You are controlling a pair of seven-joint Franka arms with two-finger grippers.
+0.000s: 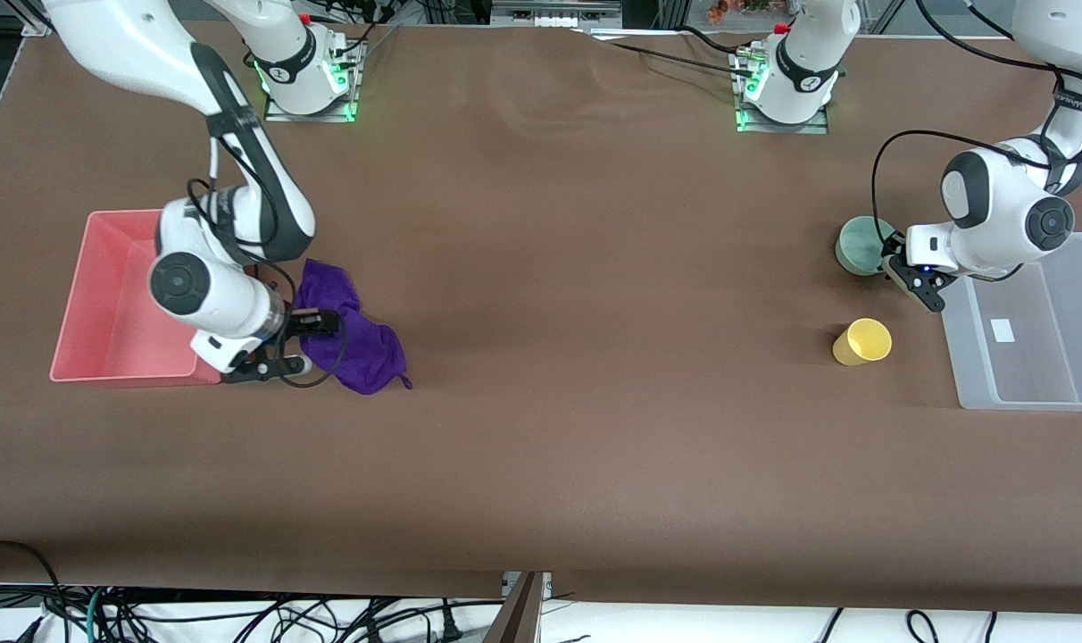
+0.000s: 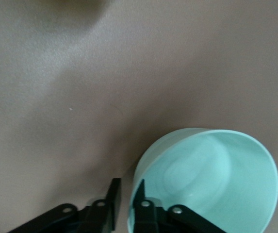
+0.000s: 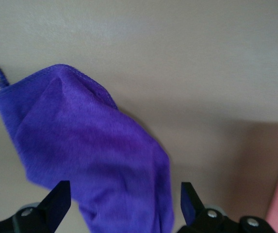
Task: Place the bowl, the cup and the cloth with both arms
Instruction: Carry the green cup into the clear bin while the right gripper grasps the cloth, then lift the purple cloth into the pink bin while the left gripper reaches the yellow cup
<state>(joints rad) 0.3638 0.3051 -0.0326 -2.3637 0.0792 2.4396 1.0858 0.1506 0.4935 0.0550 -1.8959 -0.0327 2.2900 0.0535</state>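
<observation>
The purple cloth needs to go in the pink tray, so my right gripper should next grip the cloth by its bunched body (image 3: pixel 122 204) opposite the cloth's hanging loop.
The mint-green bowl (image 1: pixel 861 246) sits toward the left arm's end of the table. My left gripper (image 1: pixel 894 266) is at the bowl's edge; in the left wrist view (image 2: pixel 126 196) one finger is inside the bowl (image 2: pixel 211 179) and one outside, closed narrowly on the rim. The yellow cup (image 1: pixel 862 342) stands nearer the camera than the bowl. The purple cloth (image 1: pixel 353 344) lies crumpled beside the pink tray. My right gripper (image 1: pixel 302 344) is low over the cloth and open; in the right wrist view (image 3: pixel 122 199) its fingers straddle the cloth (image 3: pixel 95 155).
A pink tray (image 1: pixel 104 304) stands at the right arm's end of the table, right beside the right gripper. A clear plastic bin (image 1: pixel 1041 330) stands at the left arm's end, beside the left gripper and the cup.
</observation>
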